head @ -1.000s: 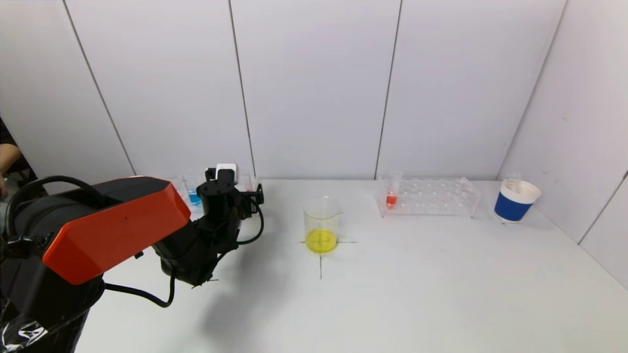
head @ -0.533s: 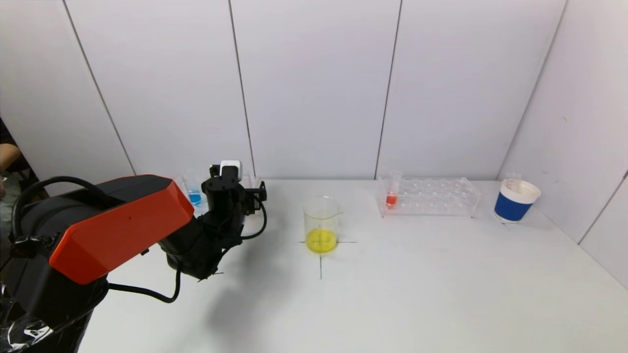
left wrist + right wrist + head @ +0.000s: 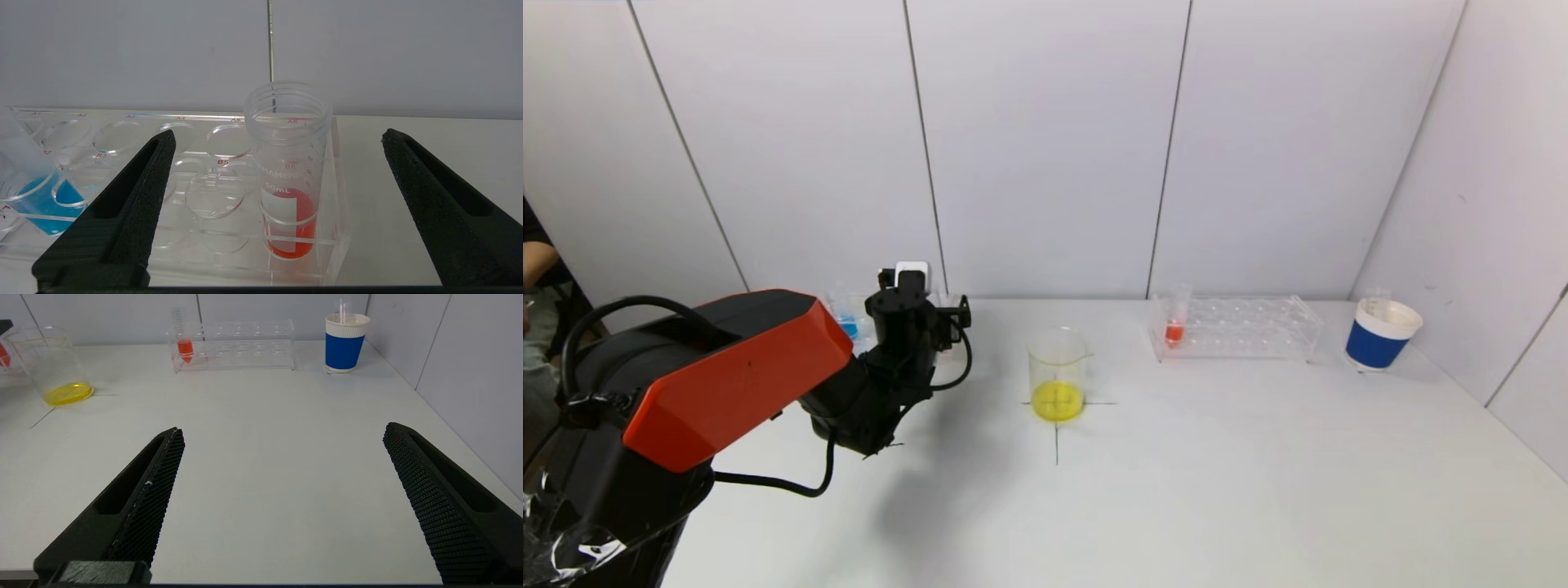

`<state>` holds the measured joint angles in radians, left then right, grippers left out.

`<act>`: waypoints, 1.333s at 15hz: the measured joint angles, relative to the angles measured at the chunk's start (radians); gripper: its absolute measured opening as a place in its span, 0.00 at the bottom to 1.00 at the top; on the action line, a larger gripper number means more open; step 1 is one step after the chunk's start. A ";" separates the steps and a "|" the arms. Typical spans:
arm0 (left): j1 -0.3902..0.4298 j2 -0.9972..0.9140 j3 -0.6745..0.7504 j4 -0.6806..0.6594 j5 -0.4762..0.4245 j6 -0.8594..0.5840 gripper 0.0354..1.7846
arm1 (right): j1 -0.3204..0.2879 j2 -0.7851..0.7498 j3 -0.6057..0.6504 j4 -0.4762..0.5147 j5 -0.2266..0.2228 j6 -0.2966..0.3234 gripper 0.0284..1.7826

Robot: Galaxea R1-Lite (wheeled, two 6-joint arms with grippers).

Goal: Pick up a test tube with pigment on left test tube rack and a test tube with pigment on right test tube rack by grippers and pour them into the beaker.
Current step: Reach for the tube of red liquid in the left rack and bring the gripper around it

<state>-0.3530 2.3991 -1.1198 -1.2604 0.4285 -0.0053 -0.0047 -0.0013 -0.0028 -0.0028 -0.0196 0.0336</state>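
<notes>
I need to grab the red test tube with my left gripper next, just under its threaded rim, because the rack's plates surround the tube further down.
The left clear rack holds a tube of red pigment at its near right corner and a tube of blue pigment further along. My left gripper is open, its fingers either side of the red tube and short of it; in the head view it hides that tube. The beaker with yellow liquid stands mid-table. The right rack holds a red tube. My right gripper is open and empty over bare table, out of the head view.
A blue and white paper cup stands at the far right near the side wall. A black cross is marked on the table under the beaker. Wall panels close the back edge behind both racks.
My left arm has moved forward and a little right toward the left rack, bringing the gripper closer to the red tube. Nothing else moved.
</notes>
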 joint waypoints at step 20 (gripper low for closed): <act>0.000 0.051 -0.035 -0.063 -0.002 0.023 0.99 | 0.000 0.000 0.000 0.000 0.000 0.000 0.99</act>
<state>-0.3530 2.4500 -1.1549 -1.3230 0.4266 0.0177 -0.0047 -0.0013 -0.0032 -0.0028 -0.0200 0.0336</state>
